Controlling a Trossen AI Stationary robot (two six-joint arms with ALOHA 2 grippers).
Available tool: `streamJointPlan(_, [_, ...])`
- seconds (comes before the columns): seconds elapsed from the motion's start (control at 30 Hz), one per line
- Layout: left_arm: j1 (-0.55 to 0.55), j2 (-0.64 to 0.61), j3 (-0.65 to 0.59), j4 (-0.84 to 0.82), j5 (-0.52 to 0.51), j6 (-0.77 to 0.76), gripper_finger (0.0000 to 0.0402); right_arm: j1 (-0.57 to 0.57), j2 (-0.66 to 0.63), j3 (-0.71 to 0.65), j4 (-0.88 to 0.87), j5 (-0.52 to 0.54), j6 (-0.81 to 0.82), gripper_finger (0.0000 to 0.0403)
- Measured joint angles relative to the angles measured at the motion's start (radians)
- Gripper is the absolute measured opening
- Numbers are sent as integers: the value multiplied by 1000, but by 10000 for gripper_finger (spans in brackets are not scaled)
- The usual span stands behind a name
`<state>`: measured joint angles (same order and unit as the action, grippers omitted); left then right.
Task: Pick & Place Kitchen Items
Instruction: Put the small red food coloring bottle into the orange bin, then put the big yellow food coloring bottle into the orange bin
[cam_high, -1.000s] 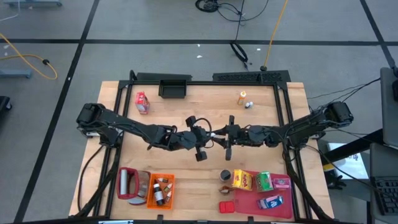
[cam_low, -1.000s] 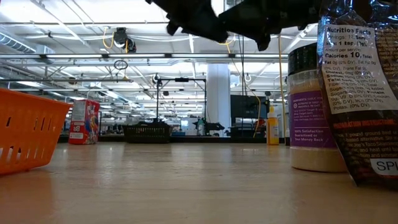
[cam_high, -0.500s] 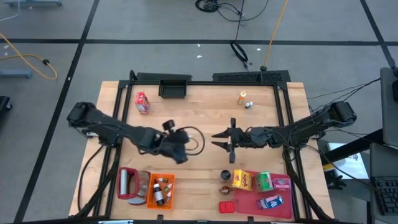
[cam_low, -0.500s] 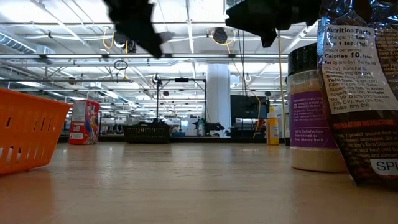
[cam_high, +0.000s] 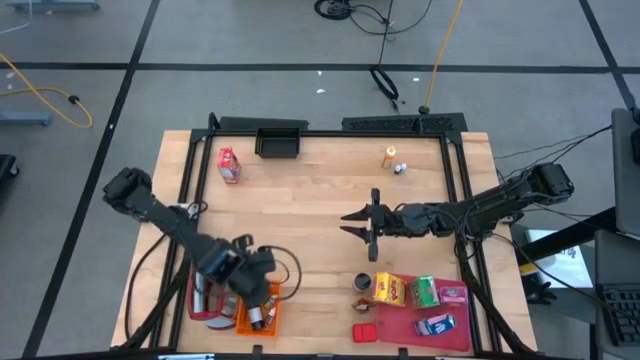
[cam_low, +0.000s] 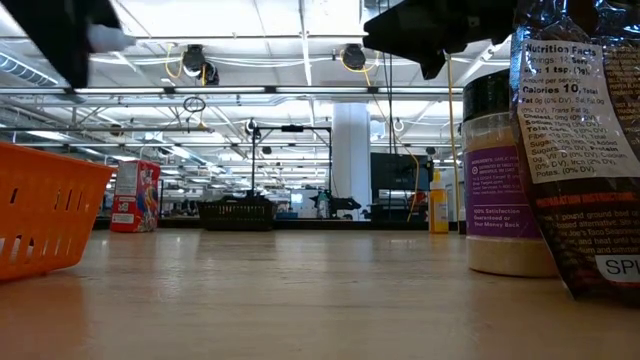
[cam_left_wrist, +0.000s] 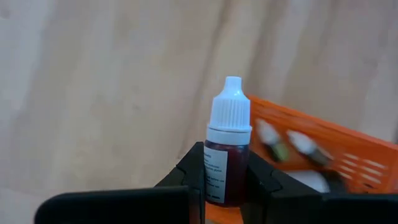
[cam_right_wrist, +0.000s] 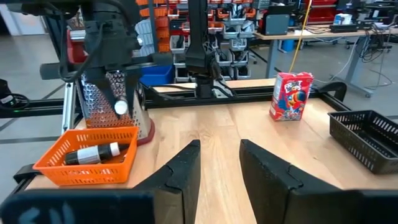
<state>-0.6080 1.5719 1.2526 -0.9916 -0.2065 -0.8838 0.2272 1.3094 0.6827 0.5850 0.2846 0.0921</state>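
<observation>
The red bottle hangs above and beside the orange crate's edge (cam_left_wrist: 261, 107) in my left wrist view, so my left gripper should keep holding it. It's too early to let go: I should first move the bottle about 6 cm across, over the crate, and lower it about 2 cm.
My left gripper (cam_high: 260, 284) hangs above and beside the edge of the orange crate (cam_high: 258, 306) at the table's near left, shut on a tiny white-capped bottle (cam_left_wrist: 227, 155) of dark red liquid. In the left wrist view the crate (cam_left_wrist: 323, 152) lies below with other small bottles (cam_left_wrist: 297, 144) in it. My right gripper (cam_high: 352, 223) hovers open over the table's middle and touches nothing; its fingers (cam_right_wrist: 186, 165) stand apart in its wrist view. On the near right, a yellow box (cam_high: 393, 290) and a green box (cam_high: 426, 292) rest on the pink-red tray (cam_high: 400, 326), and a black-lidded jar of garlic powder stands by it. My left gripper pinches the bottle's body (cam_left_wrist: 225, 171) between its two fingers (cam_left_wrist: 194, 171), one on each side. The white cap (cam_left_wrist: 231, 106) sticks out past the fingertips. The bottle is lifted clear, above and beside the crate's edge.
A metal grater (cam_high: 204, 294) stands beside the crate on the left. At the far edge are a red box (cam_high: 229, 165), a black basket (cam_high: 280, 142), an orange bottle (cam_high: 389, 156) and a small bottle (cam_high: 400, 168). Blue (cam_high: 435, 325) and pink (cam_high: 453, 293) boxes lie on the tray.
My left gripper has swung from the table's middle, close to the right gripper, toward the near left edge and now hangs above and beside the orange crate's edge, carrying the bottle along.
</observation>
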Motion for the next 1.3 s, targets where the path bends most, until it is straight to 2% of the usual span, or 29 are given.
streamJointPlan(0.33, [-87,16,0,37,70,-146,50,0,0,0,-5,0,0,102])
streamJointPlan(0.57, [-103,47,1,134,94,-124,51,0,0,0,-7,1,0,102])
streamJointPlan(0.83, [-99,79,-1,123,128,-136,52,0,0,0,-7,1,0,102])
streamJointPlan(1.3, [-91,85,0,121,129,-157,128,0,0,0,-10,1,-3,102])
